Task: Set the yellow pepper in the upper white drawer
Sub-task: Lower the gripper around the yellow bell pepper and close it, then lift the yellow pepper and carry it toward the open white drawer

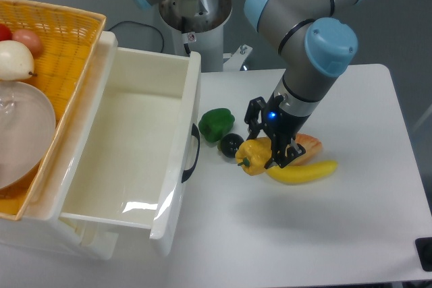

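Observation:
My gripper grabs the yellow pepper by its rounded body [255, 156] next, to place it in the upper white drawer.
The yellow pepper [252, 156] is held in my gripper above the white table just right of the drawer front, its dark stem pointing left. My gripper [267, 141] is over its right side. The jaws are closed on the pepper, one finger behind it and one against its right edge beside the banana. The upper white drawer [145, 109] is pulled out at the left. Its inside is bare, and its black curved handle [192, 153] faces the pepper.
A green bell pepper [216, 124] and a dark round fruit [231, 145] lie between the drawer and the yellow pepper. A banana [304, 171] and a brown piece of bread [309, 144] lie under my wrist. A yellow wicker basket [64, 45] with fruit and a glass bowl sits above the drawer's left.

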{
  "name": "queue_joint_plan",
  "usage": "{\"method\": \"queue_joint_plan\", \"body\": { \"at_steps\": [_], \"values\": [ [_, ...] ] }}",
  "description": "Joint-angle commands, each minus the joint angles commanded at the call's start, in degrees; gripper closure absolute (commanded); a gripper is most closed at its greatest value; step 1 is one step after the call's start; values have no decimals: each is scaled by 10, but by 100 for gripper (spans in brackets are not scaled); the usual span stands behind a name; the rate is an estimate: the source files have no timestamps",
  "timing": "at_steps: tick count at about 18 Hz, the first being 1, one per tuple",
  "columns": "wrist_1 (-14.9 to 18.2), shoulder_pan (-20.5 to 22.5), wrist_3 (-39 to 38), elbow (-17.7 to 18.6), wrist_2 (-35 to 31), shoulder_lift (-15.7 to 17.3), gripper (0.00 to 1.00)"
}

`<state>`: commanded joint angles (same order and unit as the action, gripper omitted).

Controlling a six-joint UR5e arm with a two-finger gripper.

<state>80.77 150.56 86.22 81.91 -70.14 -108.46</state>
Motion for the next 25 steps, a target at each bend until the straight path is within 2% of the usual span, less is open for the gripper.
{"method": "queue_joint_plan", "body": {
  "at_steps": [2, 6, 9, 20, 25],
  "values": [
    [3, 10, -2, 0, 16, 1, 58],
    [36, 53, -3, -1, 51, 20, 58],
    [62, 65, -15, -1, 58, 32, 58],
    [82, 59, -182, 6, 176, 76, 58],
    [82, 37, -255, 4, 196, 81, 58]
  ]
}}
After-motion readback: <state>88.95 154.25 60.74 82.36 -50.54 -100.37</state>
